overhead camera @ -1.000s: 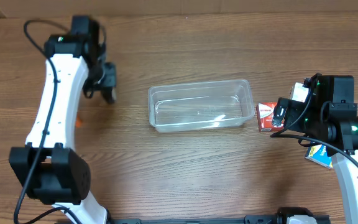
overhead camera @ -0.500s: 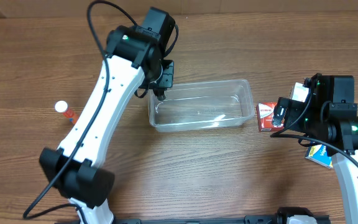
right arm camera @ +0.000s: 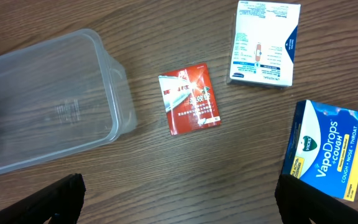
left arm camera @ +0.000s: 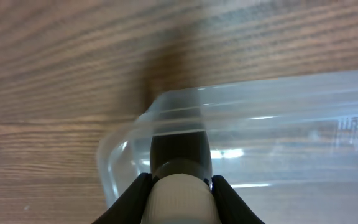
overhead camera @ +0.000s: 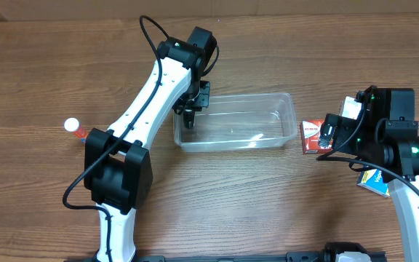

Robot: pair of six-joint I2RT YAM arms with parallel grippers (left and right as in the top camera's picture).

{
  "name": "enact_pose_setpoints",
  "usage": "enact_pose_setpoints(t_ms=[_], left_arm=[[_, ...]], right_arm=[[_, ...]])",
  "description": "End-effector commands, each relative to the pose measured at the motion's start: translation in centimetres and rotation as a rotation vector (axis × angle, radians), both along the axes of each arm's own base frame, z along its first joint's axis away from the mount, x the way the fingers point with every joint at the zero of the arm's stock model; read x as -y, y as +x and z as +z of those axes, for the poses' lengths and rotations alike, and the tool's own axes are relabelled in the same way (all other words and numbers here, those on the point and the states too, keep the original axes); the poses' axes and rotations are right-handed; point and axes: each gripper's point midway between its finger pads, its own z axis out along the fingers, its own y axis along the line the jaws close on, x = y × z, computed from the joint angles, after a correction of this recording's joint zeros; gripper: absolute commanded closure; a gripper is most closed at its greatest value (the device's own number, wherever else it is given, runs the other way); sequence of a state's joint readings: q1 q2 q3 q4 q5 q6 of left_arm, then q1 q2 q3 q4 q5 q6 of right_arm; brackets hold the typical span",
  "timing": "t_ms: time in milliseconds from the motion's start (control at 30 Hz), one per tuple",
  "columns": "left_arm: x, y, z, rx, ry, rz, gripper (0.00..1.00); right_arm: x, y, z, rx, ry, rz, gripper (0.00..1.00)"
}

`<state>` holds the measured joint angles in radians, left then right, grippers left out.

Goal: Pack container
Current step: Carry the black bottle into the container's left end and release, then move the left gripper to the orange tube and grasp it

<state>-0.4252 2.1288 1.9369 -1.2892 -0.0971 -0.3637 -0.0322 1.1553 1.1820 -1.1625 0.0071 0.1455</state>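
I should open my left gripper now, because the body of the dark bottle is within the container's ends. The bottle would land inside the clear plastic container.
The clear plastic container [overhead camera: 233,132] sits mid-table; it also shows in the left wrist view [left arm camera: 278,106] and the right wrist view [right arm camera: 42,106]. My left gripper [overhead camera: 193,110] is at the container's left end, shut [left arm camera: 179,190] on a dark bottle with a white ribbed cap [left arm camera: 179,149], just over the rim. My right gripper [overhead camera: 326,140] is open and empty [right arm camera: 179,199] above the table, right of the container, near a red box [overhead camera: 311,136].
The red box [right arm camera: 189,98] lies just right of the container. A white box [right arm camera: 264,42] and a blue VapoDrops box [right arm camera: 331,149] lie further right. A small white-capped bottle [overhead camera: 73,127] lies at the far left.
My left arm has swung from the far left of the table to the container's left end with the bottle in it. The right arm has not moved.
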Motion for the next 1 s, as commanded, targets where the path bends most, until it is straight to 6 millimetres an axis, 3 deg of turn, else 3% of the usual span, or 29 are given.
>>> enact_pose_setpoints(t_ms=[0, 67, 100, 233, 567, 667, 767, 867, 967], left_arm=[[-0.8, 0.7, 0.8, 0.044, 0.048, -0.007, 0.91], [-0.8, 0.7, 0.8, 0.044, 0.047, -0.007, 0.8], [-0.8, 0.7, 0.8, 0.044, 0.047, -0.007, 0.57], [-0.7, 0.6, 0.8, 0.042, 0.044, -0.008, 0.36], [-0.4, 0.7, 1.2, 0.047, 0.025, -0.021, 0.34], [-0.3, 1.1, 4.1, 0.097, 0.011, -0.039, 0.3], [-1.3, 0.5, 9.7, 0.179, 0.013, -0.035, 0.22], [-3.9, -2.1, 14.4, 0.228, 0.033, -0.005, 0.18], [-6.9, -5.0, 16.8, 0.222, 0.044, 0.084, 0.18]], right_arm=[[0.1, 0.5, 1.1, 0.032, 0.003, -0.006, 0.0], [0.1, 0.5, 1.1, 0.032, 0.003, -0.006, 0.0], [0.1, 0.5, 1.1, 0.032, 0.003, -0.006, 0.0], [0.1, 0.5, 1.1, 0.032, 0.003, -0.006, 0.0], [0.1, 0.5, 1.1, 0.032, 0.003, -0.006, 0.0], [0.1, 0.5, 1.1, 0.032, 0.003, -0.006, 0.0], [0.1, 0.5, 1.1, 0.032, 0.003, -0.007, 0.0], [0.1, 0.5, 1.1, 0.032, 0.003, -0.007, 0.0], [0.1, 0.5, 1.1, 0.032, 0.003, -0.006, 0.0]])
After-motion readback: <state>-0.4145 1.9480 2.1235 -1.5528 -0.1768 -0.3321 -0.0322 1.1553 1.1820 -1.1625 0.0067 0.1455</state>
